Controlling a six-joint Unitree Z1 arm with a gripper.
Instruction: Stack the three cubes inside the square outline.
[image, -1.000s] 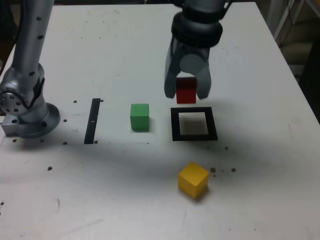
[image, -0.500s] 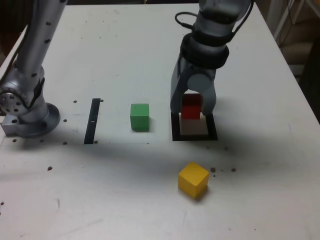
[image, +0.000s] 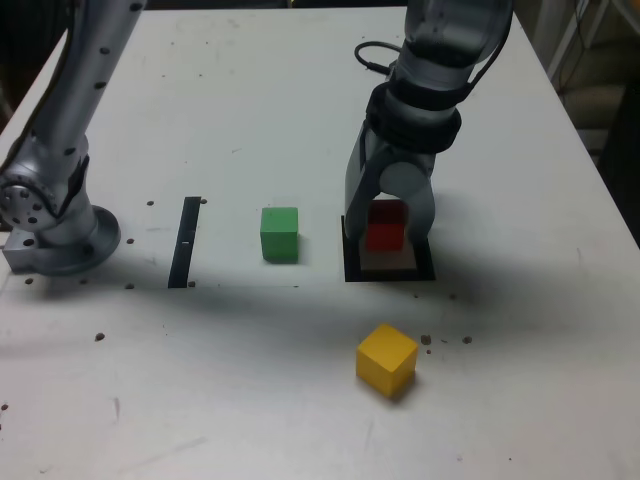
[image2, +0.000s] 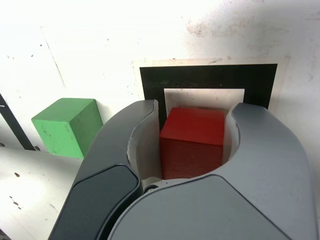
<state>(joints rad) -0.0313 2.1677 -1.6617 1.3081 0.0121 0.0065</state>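
Note:
The red cube (image: 385, 225) has its base over the white centre and would stand inside the outline, so my gripper opens next.
My gripper (image: 388, 237) is shut on the red cube (image: 385, 225), which hangs low over the white centre of the square outline (image: 352, 266). In the wrist view the red cube (image2: 192, 141) is clamped between the two grey fingers (image2: 135, 135), with the square outline (image2: 207, 78) directly beneath it. The green cube (image: 279, 233) rests on the table just to the exterior view's left of the outline, and it shows beside the gripper (image2: 192, 125) as the green cube (image2: 65, 126). The yellow cube (image: 386, 359) lies nearer the front edge, turned at an angle.
A narrow black strip (image: 185, 241) lies flat to the exterior view's left of the green cube. The arm's grey base (image: 55, 225) stands at the table's left side. Small dark specks dot the white table (image: 250, 100).
The gripper has come down and toward the front with the red cube, from above the outline's far edge to low over its centre.

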